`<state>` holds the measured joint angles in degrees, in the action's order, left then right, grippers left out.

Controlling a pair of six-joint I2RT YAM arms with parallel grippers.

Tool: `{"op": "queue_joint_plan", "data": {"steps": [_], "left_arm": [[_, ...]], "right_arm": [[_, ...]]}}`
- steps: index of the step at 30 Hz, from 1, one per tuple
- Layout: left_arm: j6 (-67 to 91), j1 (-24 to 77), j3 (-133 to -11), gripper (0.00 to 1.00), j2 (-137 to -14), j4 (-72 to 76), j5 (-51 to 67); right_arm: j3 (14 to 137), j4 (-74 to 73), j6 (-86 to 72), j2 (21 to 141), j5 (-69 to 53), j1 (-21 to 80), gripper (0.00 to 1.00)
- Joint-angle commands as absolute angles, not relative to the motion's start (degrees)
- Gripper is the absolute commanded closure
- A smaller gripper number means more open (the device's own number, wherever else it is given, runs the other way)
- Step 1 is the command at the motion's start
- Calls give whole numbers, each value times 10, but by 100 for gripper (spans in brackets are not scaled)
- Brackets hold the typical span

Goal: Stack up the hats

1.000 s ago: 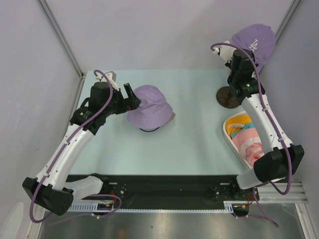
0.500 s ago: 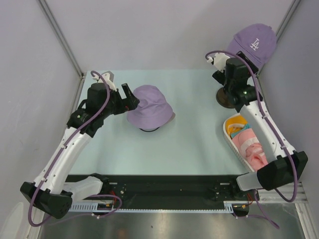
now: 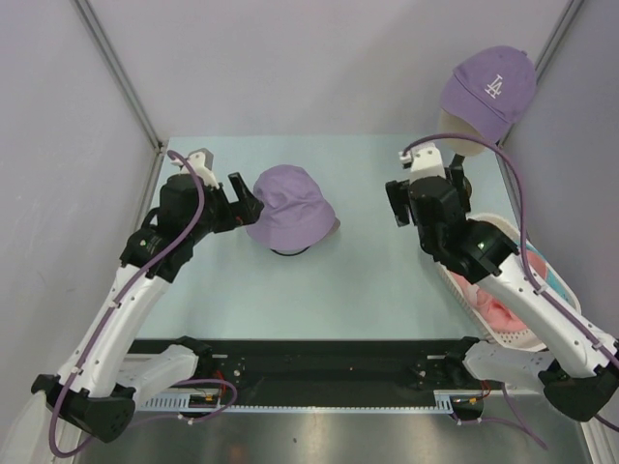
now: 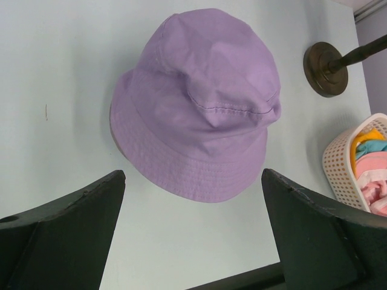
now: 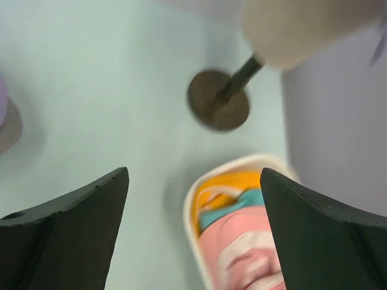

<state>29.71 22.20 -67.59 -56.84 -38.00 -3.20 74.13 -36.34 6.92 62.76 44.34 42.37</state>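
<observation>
I need to reach the pink hat with my right gripper and grab its brim edge [image 3: 474,294]. The pink hat's top then stays free to stack over the lavender hat [image 3: 288,205].
A lavender hat [image 3: 288,205] [image 4: 199,103] lies crown up on the table, left of centre. My left gripper [image 3: 242,199] [image 4: 193,176] is open just off its left brim, touching nothing. More hats lie bunched in a white basket [image 3: 556,290] [image 5: 193,202] on the right: pink [image 3: 493,307] [image 5: 248,244], orange [image 5: 233,181] and teal [image 5: 239,205]. My right gripper [image 3: 397,203] [image 5: 193,175] hangs open and empty above the table by the basket's far left end. The right arm covers much of the basket in the top view.
A beige mannequin head wearing a purple baseball cap [image 3: 488,89] stands at the back right on a pole with a round dark base [image 4: 326,69] [image 5: 217,99]. Grey walls close in the table on the left, back and right.
My right gripper has opened and swung from the mannequin's cap forward and left, over the table beside the basket. The left gripper has drawn back slightly from the lavender hat.
</observation>
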Motion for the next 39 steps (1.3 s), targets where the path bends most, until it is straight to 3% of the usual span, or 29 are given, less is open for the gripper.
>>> {"op": "queue_joint_plan", "data": {"steps": [1,5,6,17,25,33,39], "left_arm": [[261,219,-656,0,-538,-386,-43],[257,221,-641,0,-526,-389,-38],[257,221,-637,0,-524,-388,-37],[279,227,-600,0,-506,-369,-30],[272,227,-594,0,-503,-361,-30],[245,227,-603,0,-498,-370,-45],[235,227,-604,0,-502,-367,-38]], "right_arm": [[700,-530,-290,592,369,361,7],[665,-640,-429,570,316,260,8],[656,-673,-447,560,289,193,6],[553,-796,-534,467,185,-96,7],[467,-728,-553,448,136,-142,12],[462,-650,-548,453,213,-142,27],[459,-630,-537,466,210,-142,49]]}}
